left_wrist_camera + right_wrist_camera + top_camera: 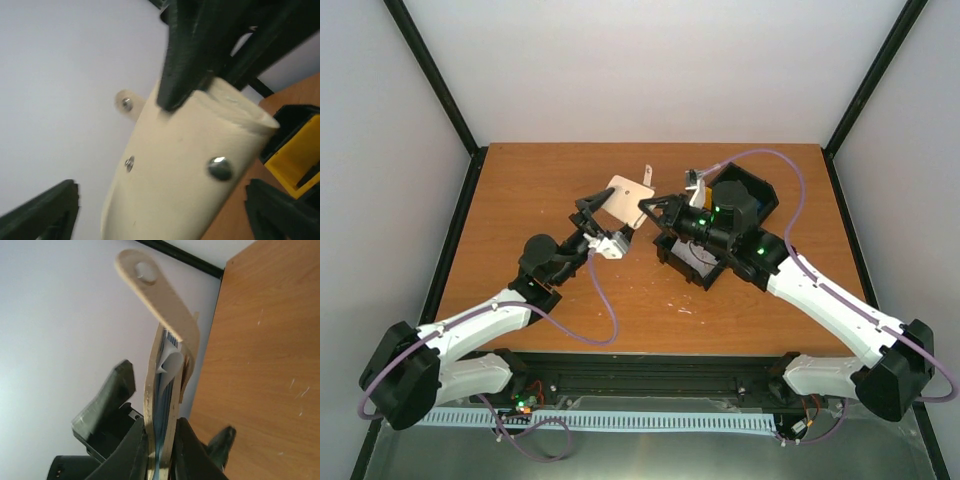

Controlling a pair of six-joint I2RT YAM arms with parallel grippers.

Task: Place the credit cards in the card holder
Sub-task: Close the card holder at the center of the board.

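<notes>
My left gripper should grab the card holder next by its edge (612, 207) opposite the flap. That leaves its snap flap (648, 175) free for my right gripper.
The cream-beige card holder (626, 197) hangs in the air over the table's middle, its snap flap (150, 287) sticking out free. My right gripper (161, 440) is shut on the holder's edge (150, 390). Thin bluish plastic sleeves (164, 405) show edge-on inside it, with a pale corner curling out at the top. In the top view the right gripper (645, 208) meets the holder from the right. My left gripper (162, 220) is open, its fingers (45, 215) standing wide on either side of the holder (175, 170) without touching it. From above, the left gripper (608, 212) sits at the holder's left.
A black-and-yellow tray (760, 195) lies on the wooden table (540, 180) at the right, mostly under my right arm; its yellow inside (295, 155) shows in the left wrist view. White walls and black frame posts close in the table.
</notes>
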